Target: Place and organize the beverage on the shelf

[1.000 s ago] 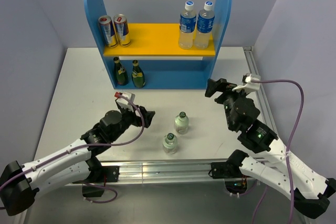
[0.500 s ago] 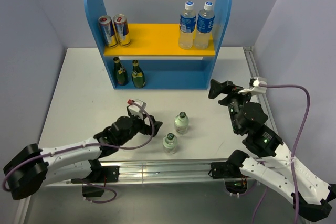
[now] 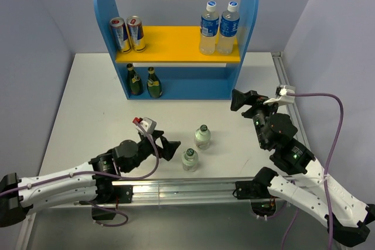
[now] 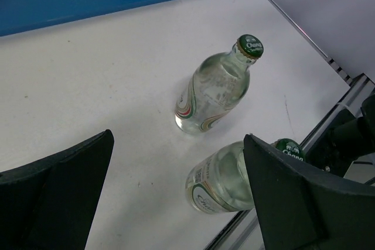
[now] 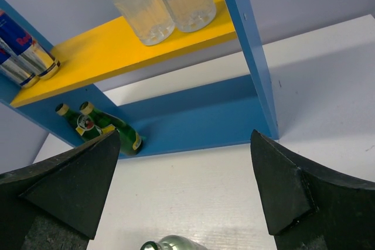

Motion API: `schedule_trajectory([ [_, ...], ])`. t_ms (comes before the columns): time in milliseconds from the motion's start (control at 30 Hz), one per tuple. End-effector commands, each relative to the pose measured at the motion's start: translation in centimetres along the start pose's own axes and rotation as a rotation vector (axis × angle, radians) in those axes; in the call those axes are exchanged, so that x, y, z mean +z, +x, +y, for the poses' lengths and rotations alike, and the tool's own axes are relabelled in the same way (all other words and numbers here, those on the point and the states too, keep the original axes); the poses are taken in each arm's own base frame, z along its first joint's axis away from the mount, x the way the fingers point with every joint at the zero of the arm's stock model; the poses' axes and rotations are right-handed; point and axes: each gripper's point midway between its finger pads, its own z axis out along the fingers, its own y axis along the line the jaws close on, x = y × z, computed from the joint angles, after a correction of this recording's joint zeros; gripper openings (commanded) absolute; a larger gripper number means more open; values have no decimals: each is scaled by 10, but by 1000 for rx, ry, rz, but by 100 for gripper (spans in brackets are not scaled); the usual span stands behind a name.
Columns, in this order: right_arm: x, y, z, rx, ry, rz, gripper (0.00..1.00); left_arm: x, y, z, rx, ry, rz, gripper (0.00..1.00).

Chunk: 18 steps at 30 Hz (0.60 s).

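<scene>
I would leave the nearer short bottle on the tabletop if I pulled my left gripper sideways now, because the gripper's open fingers stand beside the bottle.
The shelf (image 3: 176, 44) stands at the back of the table. Two clear plastic bottles (image 3: 218, 27) with blue labels stand on the right of its yellow board. Two dark green glass bottles (image 3: 144, 81) stand at the left of its lower level. Two short clear bottles stand on the table, one farther (image 3: 202, 137) and one nearer (image 3: 189, 160). My left gripper (image 3: 168, 147) is open and empty just left of the nearer one. In the left wrist view, that bottle (image 4: 225, 182) is by the right finger (image 4: 304, 203). My right gripper (image 3: 243, 100) is open and empty, facing the shelf (image 5: 252, 62).
Two metal cans (image 3: 128, 33) stand on the left of the yellow board. A metal rail (image 3: 187, 188) runs along the table's near edge, close in front of the nearer short bottle. Grey walls close in the left, right and back.
My left gripper has moved right and toward the near edge, closing in on the nearer short bottle. My right gripper has shifted slightly. No bottle has moved.
</scene>
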Motion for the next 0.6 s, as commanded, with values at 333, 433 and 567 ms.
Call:
schedule_trajectory([
  [333, -1, -5, 1, 17, 1, -13, 99, -10, 37, -42, 20, 150, 157, 99],
  [433, -1, -4, 1, 17, 0, -12, 99, -15, 42, -57, 25, 208, 156, 99],
  [567, 0, -4, 2, 18, -1, -10, 99, -15, 50, -67, 36, 249, 166, 99],
])
